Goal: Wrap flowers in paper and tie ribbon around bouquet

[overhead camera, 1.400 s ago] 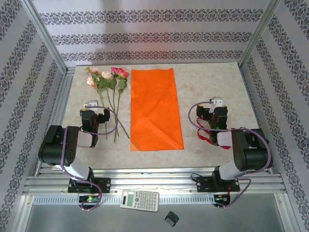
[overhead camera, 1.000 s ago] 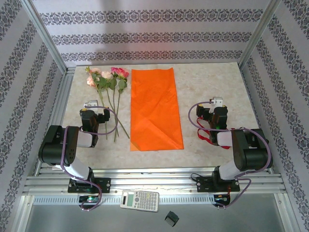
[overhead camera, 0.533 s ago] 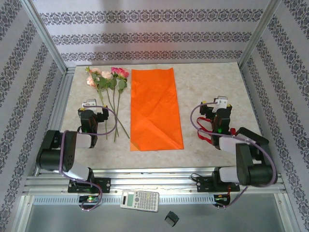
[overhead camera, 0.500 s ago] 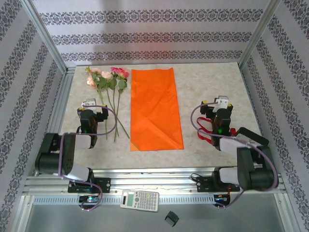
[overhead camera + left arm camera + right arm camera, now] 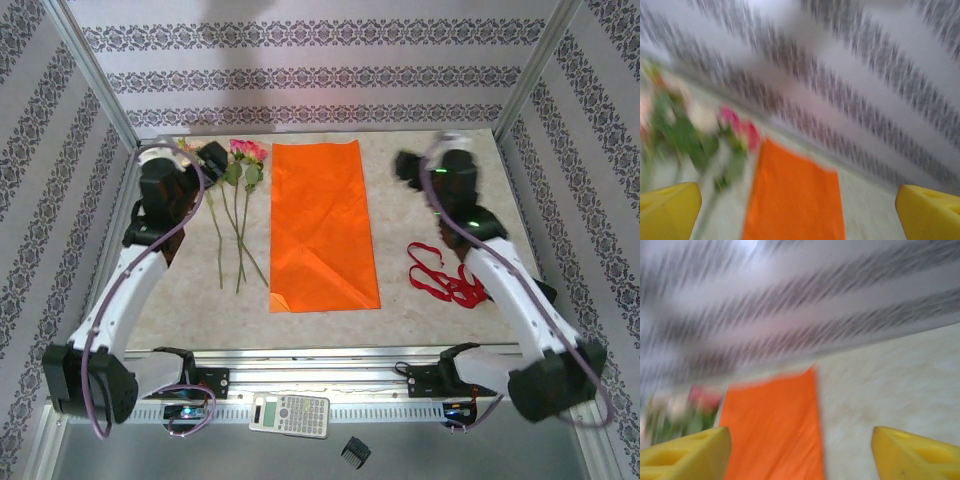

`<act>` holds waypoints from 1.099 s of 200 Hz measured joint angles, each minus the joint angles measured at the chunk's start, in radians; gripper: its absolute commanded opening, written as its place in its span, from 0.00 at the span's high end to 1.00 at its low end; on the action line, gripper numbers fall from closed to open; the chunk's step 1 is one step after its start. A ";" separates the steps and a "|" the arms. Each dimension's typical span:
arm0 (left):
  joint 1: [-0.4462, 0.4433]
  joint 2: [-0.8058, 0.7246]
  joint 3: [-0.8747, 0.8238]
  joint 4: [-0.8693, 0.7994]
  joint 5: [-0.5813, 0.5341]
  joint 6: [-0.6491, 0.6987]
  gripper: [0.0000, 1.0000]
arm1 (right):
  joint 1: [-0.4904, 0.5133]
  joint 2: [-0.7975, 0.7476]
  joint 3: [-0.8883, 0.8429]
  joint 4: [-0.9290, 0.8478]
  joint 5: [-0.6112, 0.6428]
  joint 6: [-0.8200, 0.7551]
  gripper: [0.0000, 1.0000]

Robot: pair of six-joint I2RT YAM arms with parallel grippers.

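The orange paper (image 5: 322, 225) should be held by its edge (image 5: 271, 230) beside the flower stems, in my right gripper. The rest of the paper then stays free to spread for wrapping the flowers.
The orange paper (image 5: 322, 225) lies flat in the middle of the table. The flowers (image 5: 232, 165) lie loose to its left, heads at the far end and stems pointing toward me. The dark red ribbon (image 5: 446, 279) is curled on the table right of the paper. My left gripper (image 5: 203, 158) hangs open over the flower heads. Its wrist view is blurred and takes in the flowers (image 5: 692, 131) and the paper (image 5: 795, 200). My right gripper (image 5: 412, 166) is raised, open and empty, right of the paper's far end, with bare table below it.
Patterned walls and metal frame posts close in the table on three sides. A calculator (image 5: 290, 413) and a small black object (image 5: 355, 452) lie below the near rail, off the table.
Both arms have lifted from their folded pose near me and swung out toward the far end of the table. The ribbon now lies uncovered.
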 measured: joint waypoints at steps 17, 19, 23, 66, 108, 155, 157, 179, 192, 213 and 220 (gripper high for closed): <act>-0.073 0.056 -0.016 -0.207 0.075 -0.117 0.26 | 0.209 0.127 0.008 -0.093 -0.072 -0.032 0.34; -0.080 0.059 -0.023 -0.233 0.084 -0.123 0.29 | 0.230 0.142 0.008 -0.103 -0.081 -0.032 0.34; -0.092 0.061 -0.039 -0.266 0.103 -0.150 0.32 | 0.275 0.173 0.006 -0.122 -0.110 -0.036 0.34; -0.156 -0.056 -0.307 -0.527 0.227 -0.317 0.76 | 0.560 0.454 0.036 -0.240 -0.274 -0.056 0.39; -0.156 -0.179 -0.418 -0.582 0.245 -0.388 0.89 | 0.623 0.670 0.183 -0.300 -0.311 -0.089 0.48; -0.156 -0.231 -0.435 -0.595 0.249 -0.409 0.89 | 0.629 0.746 0.225 -0.333 -0.320 -0.103 0.67; -0.156 -0.233 -0.435 -0.595 0.249 -0.409 0.89 | 0.630 0.747 0.225 -0.334 -0.320 -0.105 0.69; -0.156 -0.246 -0.435 -0.602 0.256 -0.410 0.89 | 0.634 0.757 0.229 -0.347 -0.321 -0.101 1.00; -0.156 -0.253 -0.435 -0.603 0.260 -0.411 0.90 | 0.636 0.757 0.232 -0.350 -0.313 -0.089 1.00; -0.156 -0.251 -0.431 -0.603 0.279 -0.412 0.91 | 0.634 0.723 0.227 -0.346 -0.274 -0.069 1.00; -0.157 -0.243 -0.428 -0.602 0.293 -0.412 0.91 | 0.631 0.692 0.216 -0.344 -0.254 -0.058 1.00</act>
